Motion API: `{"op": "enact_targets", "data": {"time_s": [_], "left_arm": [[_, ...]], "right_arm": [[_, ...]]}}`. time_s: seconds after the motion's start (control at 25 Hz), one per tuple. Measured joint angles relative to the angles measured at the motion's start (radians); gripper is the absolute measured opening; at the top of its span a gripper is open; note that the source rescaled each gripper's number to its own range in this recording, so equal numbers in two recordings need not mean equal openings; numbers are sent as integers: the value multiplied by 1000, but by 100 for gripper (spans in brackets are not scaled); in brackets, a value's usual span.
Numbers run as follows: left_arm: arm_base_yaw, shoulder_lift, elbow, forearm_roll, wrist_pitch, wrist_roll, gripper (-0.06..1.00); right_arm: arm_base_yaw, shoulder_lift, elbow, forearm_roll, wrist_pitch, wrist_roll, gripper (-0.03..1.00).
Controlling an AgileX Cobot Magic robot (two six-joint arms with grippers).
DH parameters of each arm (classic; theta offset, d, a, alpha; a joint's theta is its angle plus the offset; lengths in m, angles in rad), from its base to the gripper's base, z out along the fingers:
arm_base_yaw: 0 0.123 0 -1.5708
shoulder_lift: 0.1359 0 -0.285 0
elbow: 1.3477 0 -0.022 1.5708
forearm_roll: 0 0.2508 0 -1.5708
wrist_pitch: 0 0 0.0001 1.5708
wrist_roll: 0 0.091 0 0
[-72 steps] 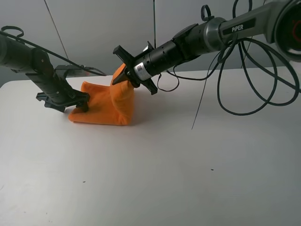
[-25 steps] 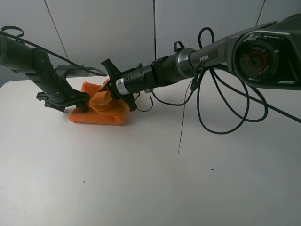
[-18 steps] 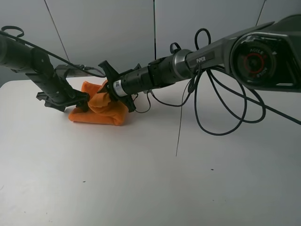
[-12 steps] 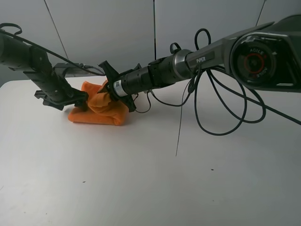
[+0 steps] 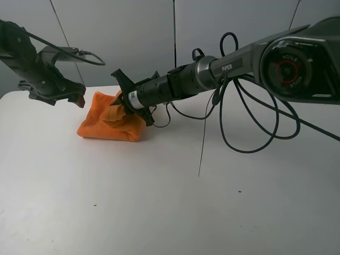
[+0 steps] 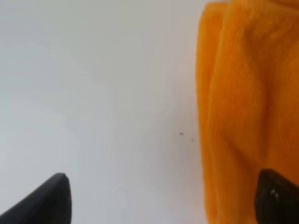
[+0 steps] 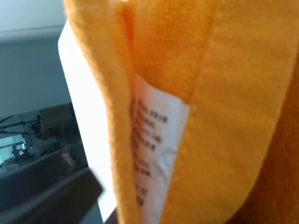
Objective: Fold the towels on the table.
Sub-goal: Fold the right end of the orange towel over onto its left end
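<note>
The upper fold [image 5: 114, 114] rests over the lower layers, so the towel would lie there and it is time for my right gripper to open now.
The orange towel [image 5: 109, 126] lies bunched and partly folded on the white table [image 5: 175, 202] at the back left. My right gripper [image 5: 120, 102] reaches across from the right and is shut on the towel's upper fold, holding it over the lower layers. The right wrist view is filled by the towel [image 7: 233, 93] and its white label [image 7: 154, 154]. My left gripper [image 5: 74, 97] is open and empty, raised above and to the left of the towel. In the left wrist view its two dark fingertips [image 6: 53, 198] stand wide apart over the table, with the towel [image 6: 247, 116] beside one tip.
Black cables [image 5: 249, 127] hang from the right arm and loop low over the table's back right. A thin cable [image 5: 204, 143] dangles to the table near the middle. Grey wall panels [image 5: 138, 37] stand behind the table's far edge.
My left gripper has moved off the towel's left edge and risen up and to the left. My right gripper carried the fold left and down, then stayed still on the towel.
</note>
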State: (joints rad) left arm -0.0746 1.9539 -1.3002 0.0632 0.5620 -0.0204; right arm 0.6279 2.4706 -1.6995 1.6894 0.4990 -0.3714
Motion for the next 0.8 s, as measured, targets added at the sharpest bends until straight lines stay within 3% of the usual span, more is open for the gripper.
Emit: {"op": "enact_targets", "data": {"time_s": [0.36, 0.44, 0.64, 0.72, 0.8], "left_arm": [[34, -154, -165, 9, 175, -2, 100], [34, -170, -216, 9, 217, -2, 100], [34, -176, -329, -1, 314, -2, 100], [34, -176, -366, -8, 334, -2, 100], [34, -176, -395, -11, 349, -2, 100]], "right_arm": [[0, 0, 0, 0, 21, -38, 6], [0, 2, -10, 4, 50, -46, 18], [0, 2, -75, 27, 134, -59, 65], [0, 2, -104, 29, 159, -59, 74], [6, 2, -130, 29, 168, -59, 76]]}}
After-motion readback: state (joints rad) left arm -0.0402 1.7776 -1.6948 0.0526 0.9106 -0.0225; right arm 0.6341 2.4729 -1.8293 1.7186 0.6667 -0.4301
